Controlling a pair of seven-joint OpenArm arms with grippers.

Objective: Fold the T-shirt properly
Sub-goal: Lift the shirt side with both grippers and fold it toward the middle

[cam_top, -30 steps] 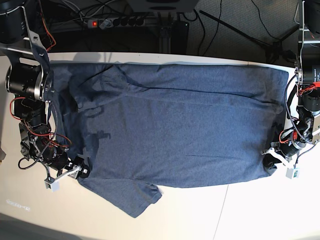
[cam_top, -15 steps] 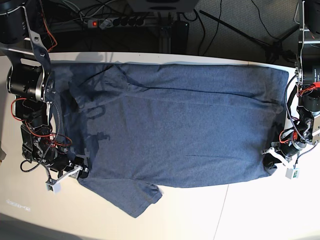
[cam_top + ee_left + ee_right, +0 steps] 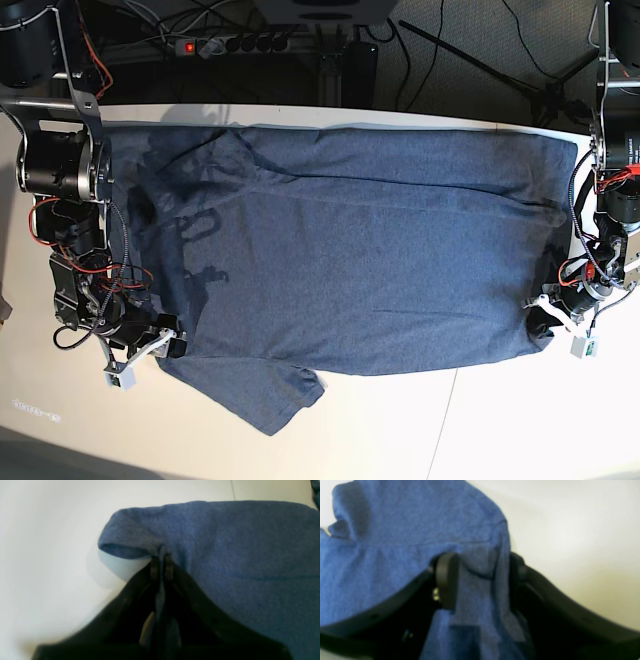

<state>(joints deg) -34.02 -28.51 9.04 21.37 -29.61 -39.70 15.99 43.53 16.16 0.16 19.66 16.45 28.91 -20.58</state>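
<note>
The T-shirt [image 3: 360,260] is ready for my right gripper to close on it now. The fingers are on both sides of its outer edge [image 3: 165,364], down at the cloth and the white tabletop.
The slate-blue T-shirt [image 3: 360,260] lies spread flat over the white table [image 3: 480,430], with one short sleeve [image 3: 270,395] pointing at the near edge. At the shirt's right-hand corner my left gripper [image 3: 543,322] is shut on a pinched fold of the T-shirt's cloth [image 3: 237,542]. In the left wrist view the left gripper [image 3: 161,566] shows both pads pressed together on that fold. Near the sleeve seam, my right gripper [image 3: 168,347] stands open. In the right wrist view the right gripper [image 3: 482,577] straddles a ridge of the T-shirt [image 3: 395,530], its jaws well apart.
A power strip [image 3: 235,44] and cables lie behind the table's far edge. The right arm's links with red wires [image 3: 75,250] stand over the shirt's left side. The left arm's body [image 3: 615,200] stands beside the right edge.
My right gripper has slid a little toward the near edge and inward along the shirt's edge by the sleeve. The left gripper and the shirt have stayed put.
</note>
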